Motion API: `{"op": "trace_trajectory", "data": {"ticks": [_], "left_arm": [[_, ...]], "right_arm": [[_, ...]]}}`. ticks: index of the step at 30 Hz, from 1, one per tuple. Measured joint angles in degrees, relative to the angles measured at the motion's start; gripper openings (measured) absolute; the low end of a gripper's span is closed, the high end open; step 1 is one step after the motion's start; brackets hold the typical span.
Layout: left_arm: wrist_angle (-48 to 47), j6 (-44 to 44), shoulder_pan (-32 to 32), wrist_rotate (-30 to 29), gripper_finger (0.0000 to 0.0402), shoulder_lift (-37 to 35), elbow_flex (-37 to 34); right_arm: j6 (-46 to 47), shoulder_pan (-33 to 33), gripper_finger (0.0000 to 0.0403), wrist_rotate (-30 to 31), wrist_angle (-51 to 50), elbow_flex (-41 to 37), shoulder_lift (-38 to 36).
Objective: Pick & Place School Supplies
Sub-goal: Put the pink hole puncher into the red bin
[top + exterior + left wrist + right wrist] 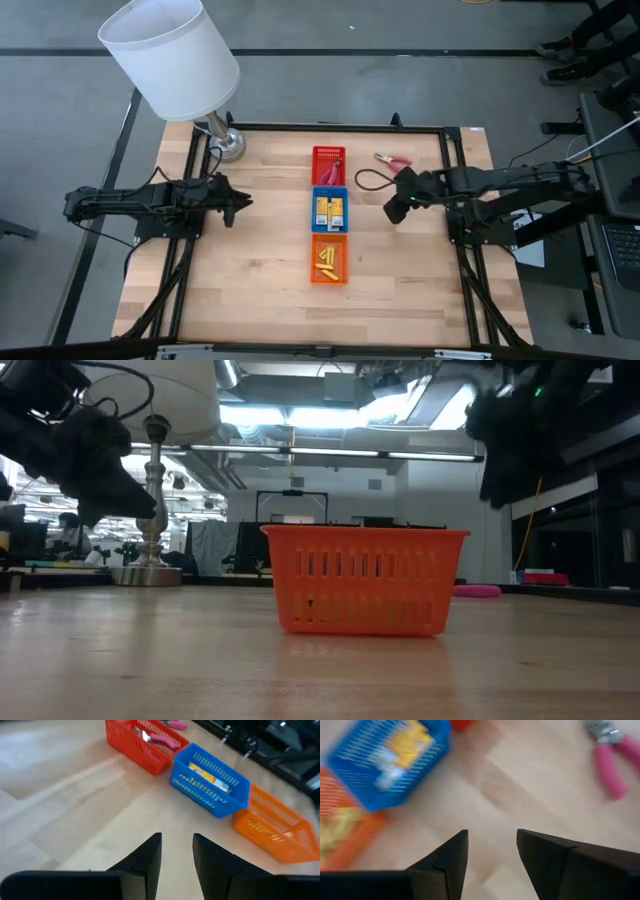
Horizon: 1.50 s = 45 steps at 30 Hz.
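Note:
My right gripper grabs the loose plier-like tool by its pink handle (400, 163) next, to put it into the red tray (328, 164).
Three trays sit in a row at mid-table: a red tray (328, 164) holding a pink-handled tool (165, 740), a blue tray (330, 210) holding yellow packets (205, 774), and an orange tray (329, 260) holding yellow sticks (327, 263). A second pink-handled plier-like tool (393, 160) lies on the table right of the red tray. My right gripper (492, 851) is open, raised over the table right of the blue tray, and holds nothing. My left gripper (177, 851) is open and waits above the table left of the trays.
A white-shaded lamp (175, 60) stands at the far left corner on a silver base (228, 146). A dark cable loop (368, 180) hangs off my right arm near the loose tool. Bare wood lies on the near side of the trays and to their left.

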Motion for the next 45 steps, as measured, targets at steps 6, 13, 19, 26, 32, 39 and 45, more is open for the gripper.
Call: {"op": "trace_trajectory", "data": {"ticks": [6, 13, 19, 26, 32, 39, 45], "left_arm": [[0.1, -3.8, 0.0, 0.9, 0.0107, 0.0, 0.0], [0.4, -3.8, 0.0, 0.9, 0.0107, 0.0, 0.0], [0.4, -3.8, 0.0, 0.8, 0.0111, 0.0, 0.0], [0.4, -3.8, 0.0, 0.8, 0.0107, 0.0, 0.0], [0.4, -3.8, 0.0, 0.8, 0.0111, 0.0, 0.0], [0.4, -3.8, 0.0, 0.8, 0.0108, 0.0, 0.0], [0.4, -3.8, 0.0, 0.8, 0.0110, 0.0, 0.0]], "right_arm": [[-16.3, -11.9, 0.0173, -0.9, -0.5, 0.0, 8.0], [-39.6, -28.9, 0.0173, -5.1, 1.7, 0.0, 15.6], [-48.6, -41.8, 0.0173, -12.4, 6.7, 0.0, 18.9], [-53.7, -46.9, 0.0173, -19.0, 9.6, 0.0, 24.1], [-54.8, -46.9, 0.0173, -17.3, 11.3, 0.0, 29.1], [-54.0, -46.4, 0.0156, -15.8, 13.3, 0.2, 31.7], [-52.7, -45.6, 0.0042, -18.5, 16.4, -0.3, 29.3]]}}
